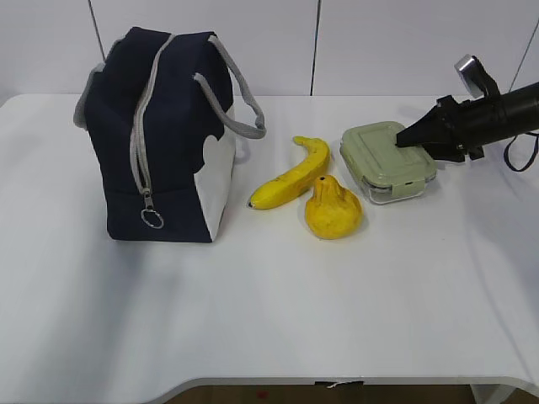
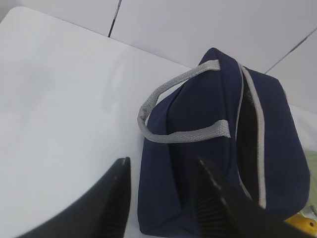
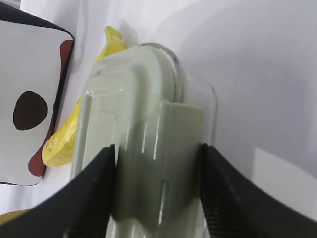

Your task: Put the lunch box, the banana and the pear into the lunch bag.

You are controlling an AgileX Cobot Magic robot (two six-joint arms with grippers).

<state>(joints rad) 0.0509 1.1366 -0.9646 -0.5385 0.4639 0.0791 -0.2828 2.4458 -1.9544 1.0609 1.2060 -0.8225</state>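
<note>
I should use my left gripper next to grab the lunch bag (image 2: pixel 198 148) by the top edge of its left side (image 2: pixel 229 99), between the handle and the zipper, because the fabric stands up there.
The navy lunch bag (image 1: pixel 168 143) stands upright at the left, its ring zipper pull (image 1: pixel 152 219) low on the front. In the left wrist view the bag (image 2: pixel 198 148) shows a dark gap between its grey zipper bands. The banana (image 1: pixel 293 174) and the pear (image 1: pixel 333 209) lie to its right. The lunch box (image 1: pixel 387 160) with its sage-green lid sits at the far right. My right gripper (image 1: pixel 406 139) is open, with its jaws on either side of the lid's side flap (image 3: pixel 163 144). My left gripper (image 2: pixel 163 161) is open and empty above the bag's end. It is out of the exterior view.
The white table (image 1: pixel 269 320) runs to a front edge near the bottom of the exterior view. A white panelled wall (image 1: pixel 379 42) stands behind. The bag's white side panel (image 3: pixel 29 99) and the banana (image 3: pixel 64 139) show to the left of the box in the right wrist view.
</note>
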